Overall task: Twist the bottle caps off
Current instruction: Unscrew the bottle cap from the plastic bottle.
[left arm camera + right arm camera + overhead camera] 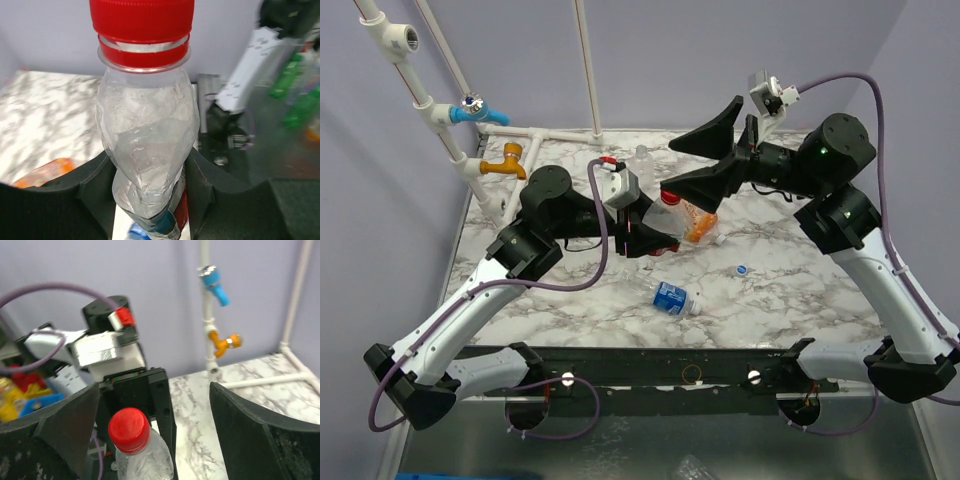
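Observation:
My left gripper holds the bottle body. My right gripper needs to grab the red cap [670,197] by its sides next, so it can unscrew it.
My left gripper [652,238] [146,159] is shut on the body of a clear, crumpled, red-labelled bottle [147,125] and holds it above the table with its red cap [141,20] [670,197] still on. My right gripper [670,167] [154,388] is wide open in front of that red cap [129,429]. The cap lies between the jaws, nearer one finger, and touches neither. An orange bottle [698,222] lies just behind the held bottle. A blue-labelled bottle [672,298] lies capless on the table, with a blue-and-white cap [741,270] to its right.
White pipes with a blue tap [470,108] and an orange tap [507,160] stand at the back left. The marble table [800,290] ends at a dark front rail [660,368]. Purple walls close in the back and sides.

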`<state>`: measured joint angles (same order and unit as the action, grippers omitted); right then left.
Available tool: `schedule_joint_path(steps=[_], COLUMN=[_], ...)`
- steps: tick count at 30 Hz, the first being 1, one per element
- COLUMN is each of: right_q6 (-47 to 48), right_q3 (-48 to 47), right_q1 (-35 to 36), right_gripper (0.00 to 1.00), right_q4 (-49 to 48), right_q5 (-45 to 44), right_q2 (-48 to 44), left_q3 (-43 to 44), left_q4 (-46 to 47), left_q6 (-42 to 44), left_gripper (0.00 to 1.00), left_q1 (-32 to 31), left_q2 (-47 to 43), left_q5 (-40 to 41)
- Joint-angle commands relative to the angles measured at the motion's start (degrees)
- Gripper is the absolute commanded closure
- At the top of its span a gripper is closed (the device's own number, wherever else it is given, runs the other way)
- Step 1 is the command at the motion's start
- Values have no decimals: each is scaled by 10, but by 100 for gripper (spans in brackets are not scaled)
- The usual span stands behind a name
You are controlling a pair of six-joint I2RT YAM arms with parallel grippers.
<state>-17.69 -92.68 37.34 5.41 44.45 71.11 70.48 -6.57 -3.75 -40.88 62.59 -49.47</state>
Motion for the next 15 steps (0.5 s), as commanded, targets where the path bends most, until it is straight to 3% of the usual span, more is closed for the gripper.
schedule_joint_path(steps=[1, 6, 15], right_q6=[11, -12, -13], right_q3=[-25, -16, -4], right_q1=[0, 4, 25], right_gripper=[6, 0, 16], right_q4=[80, 86, 56], right_q5=[-165, -204, -260], right_q2=[5, 20, 42], left_q3=[-21, -28, -20], left_q4=[-14, 12, 22], left_q6=[123, 153, 116], left_gripper=[100, 100, 100], left_q1=[1, 1, 1], left_q2=[-11, -4, 12], left_q5=[178, 292, 317])
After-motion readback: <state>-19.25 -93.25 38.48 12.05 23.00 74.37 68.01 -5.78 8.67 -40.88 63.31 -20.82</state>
